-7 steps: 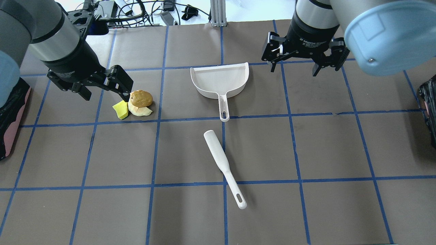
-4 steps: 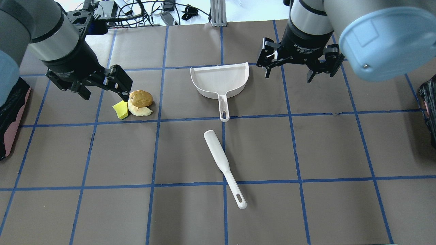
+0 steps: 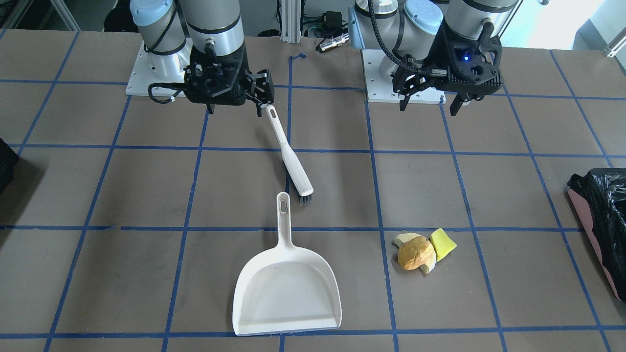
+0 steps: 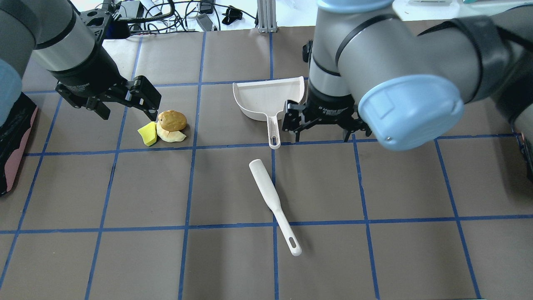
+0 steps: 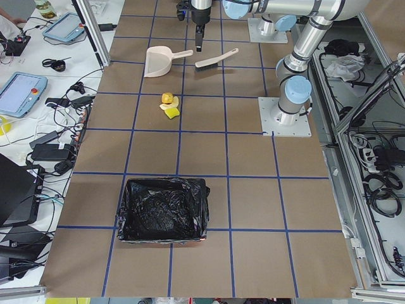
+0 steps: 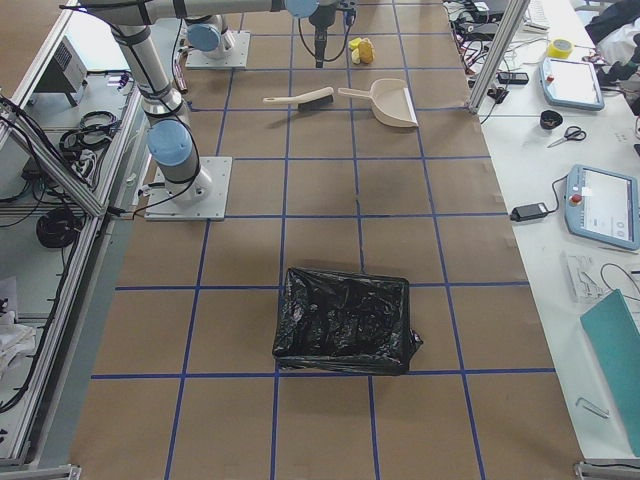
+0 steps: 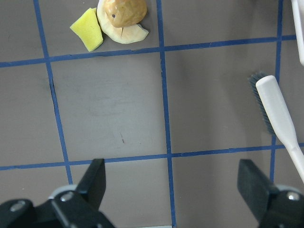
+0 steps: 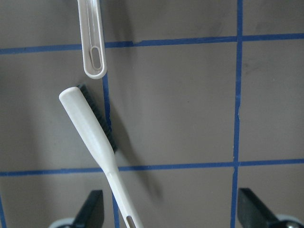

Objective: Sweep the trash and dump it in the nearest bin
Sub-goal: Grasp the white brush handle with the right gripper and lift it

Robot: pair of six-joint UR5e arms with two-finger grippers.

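Observation:
The robot's right gripper should next grab the white brush by its handle, so that it can sweep the trash into the dustpan.
The trash is an orange-brown lump, a yellow wedge and a beige chunk, clustered on the table; it also shows in the front view and the left wrist view. My left gripper hovers open and empty just left of it. A white dustpan and a white brush lie mid-table. My right gripper is open and empty, above the table by the dustpan handle and the brush. The pink-sided bin with its black bag stands at the left edge.
A plain dark object stands at the table's right edge. Blue tape lines grid the brown table. Cables and a metal post lie beyond the far edge. The right arm's elbow hangs over the table's right half.
My right arm has swung toward the table's middle, from beyond the dustpan's far right corner to beside its handle, still open. The left gripper has barely moved. Nothing on the table has shifted.

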